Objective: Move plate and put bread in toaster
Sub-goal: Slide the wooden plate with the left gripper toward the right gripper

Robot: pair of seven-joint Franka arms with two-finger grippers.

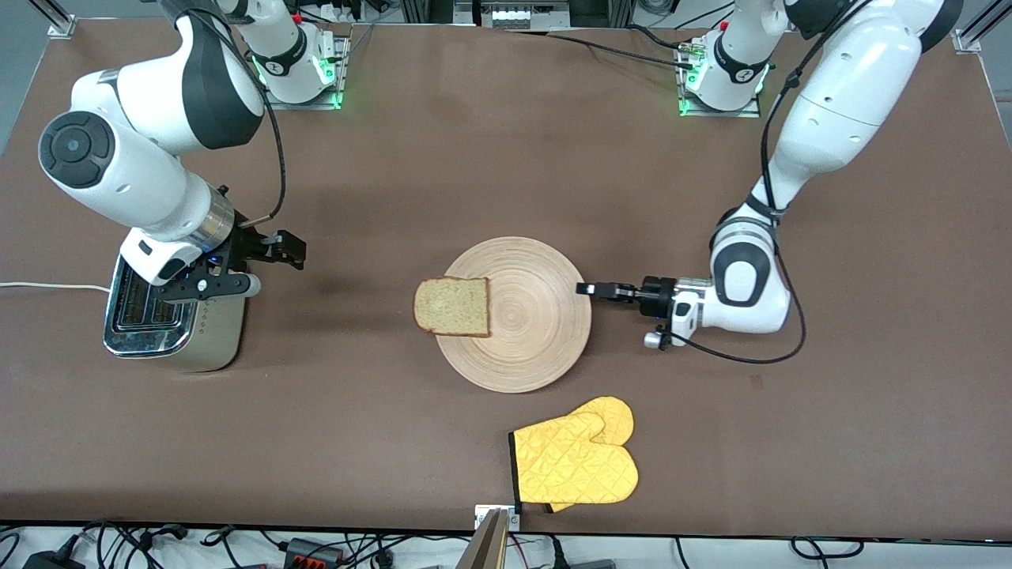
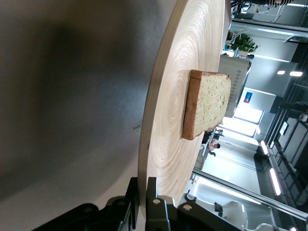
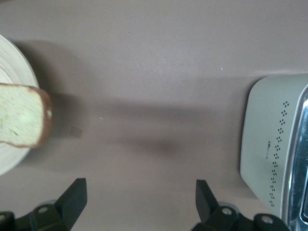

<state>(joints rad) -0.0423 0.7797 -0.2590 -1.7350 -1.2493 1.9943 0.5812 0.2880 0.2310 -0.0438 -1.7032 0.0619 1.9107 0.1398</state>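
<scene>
I should keep holding the plate with my left gripper until I have moved it about 6 cm toward the toaster and lowered it about 4 cm, because the plate's lower edge point(image 1: 514, 390) point(image 2: 150, 103) is still above the tabletop.
The round light-wood plate point(image 1: 530, 340) is held above the table's middle. The bread point(image 1: 452, 307) rests on it and overhangs the rim toward the right arm's end. My left gripper point(image 1: 585, 289) is shut on the plate's rim at the left arm's end, one finger above and one below the edge point(image 2: 147, 192). In the left wrist view the bread point(image 2: 207, 103) lies flat on the plate point(image 2: 168, 130). The silver toaster point(image 1: 170, 324) stands at the right arm's end. My right gripper point(image 1: 273, 267) hangs open over the table beside the toaster point(image 3: 274, 139), with nothing between its fingers point(image 3: 139, 192).
A yellow quilted oven mitt point(image 1: 575, 462) lies nearer to the front camera than the plate, close to the table's front edge. The toaster's white cord point(image 1: 47, 286) runs off toward the table's end. Bare brown tabletop lies between the toaster and the plate.
</scene>
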